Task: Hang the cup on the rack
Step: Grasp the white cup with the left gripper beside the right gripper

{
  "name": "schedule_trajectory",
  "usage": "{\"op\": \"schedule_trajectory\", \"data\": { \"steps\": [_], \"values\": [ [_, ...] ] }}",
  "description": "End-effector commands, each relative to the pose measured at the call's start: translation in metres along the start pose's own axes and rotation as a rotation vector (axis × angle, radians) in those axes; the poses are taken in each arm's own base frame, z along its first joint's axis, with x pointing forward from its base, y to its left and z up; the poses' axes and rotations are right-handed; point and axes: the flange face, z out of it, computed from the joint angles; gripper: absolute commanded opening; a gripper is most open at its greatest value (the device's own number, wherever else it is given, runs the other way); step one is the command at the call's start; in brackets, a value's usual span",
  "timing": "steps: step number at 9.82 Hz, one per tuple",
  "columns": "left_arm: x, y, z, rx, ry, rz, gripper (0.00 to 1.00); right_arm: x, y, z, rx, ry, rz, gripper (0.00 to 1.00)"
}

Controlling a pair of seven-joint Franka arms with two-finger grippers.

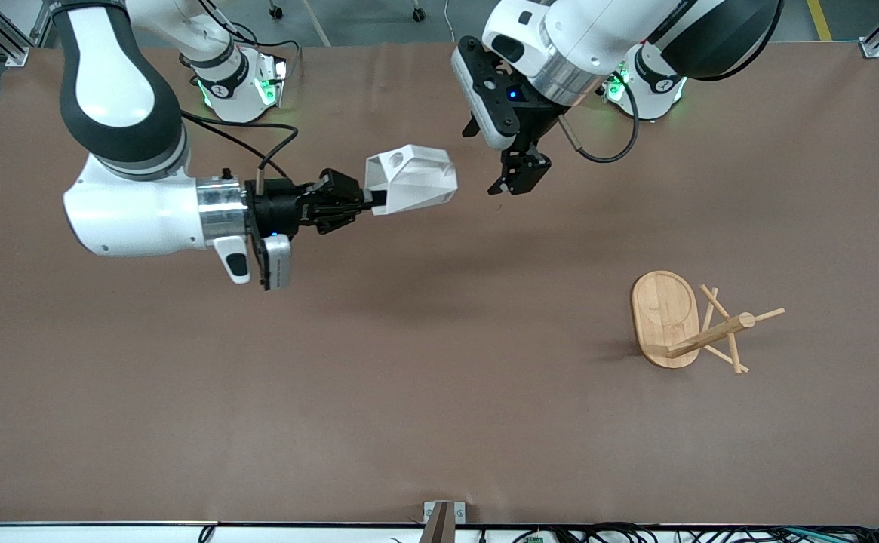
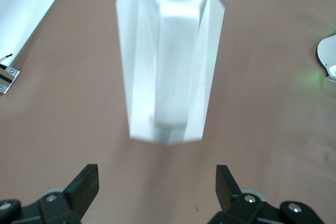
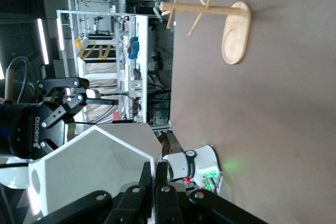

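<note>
The left gripper takes hold of the cup by its base end (image 2: 166,130) next, so that the cup's handle (image 2: 177,61) stays free to hang on the rack.
The white faceted cup (image 1: 413,179) is held in the air over the table's middle by my right gripper (image 1: 375,200), which is shut on one wall at its rim. In the right wrist view the fingers (image 3: 161,182) pinch the cup's wall (image 3: 94,166). My left gripper (image 1: 516,181) is open and empty, level with the cup and just beside it toward the left arm's end. In the left wrist view the cup (image 2: 170,66), handle facing, fills the space ahead of the open left gripper (image 2: 157,182). The bamboo rack (image 1: 711,332) stands on the table toward the left arm's end, nearer the front camera.
The rack's oval base (image 1: 664,311) lies flat on the brown table, and it shows in the right wrist view (image 3: 236,32) too. Both arm bases stand along the table's back edge.
</note>
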Motion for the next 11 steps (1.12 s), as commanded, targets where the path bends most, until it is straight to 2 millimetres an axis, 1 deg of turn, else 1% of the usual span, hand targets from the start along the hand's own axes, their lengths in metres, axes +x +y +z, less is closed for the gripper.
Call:
{"op": "schedule_trajectory", "data": {
  "steps": [1,3,7,9,11],
  "values": [
    [-0.007,0.005,0.020,-0.019,-0.025,-0.002,1.00,0.005,0.003,0.009,0.074,0.009,0.005,0.01],
    [-0.006,0.009,0.021,-0.025,-0.031,-0.004,1.00,0.004,0.001,0.022,0.088,0.000,0.007,0.01],
    [-0.003,0.008,0.025,-0.022,-0.027,-0.003,0.99,0.004,0.002,0.020,0.087,0.000,0.008,0.01],
    [-0.003,0.009,0.025,-0.024,-0.026,-0.004,0.98,0.003,0.002,0.022,0.088,-0.005,0.011,0.01],
    [-0.002,0.009,0.023,-0.021,-0.022,-0.003,0.98,0.004,0.001,0.020,0.088,-0.002,0.011,0.01]
  ]
}}
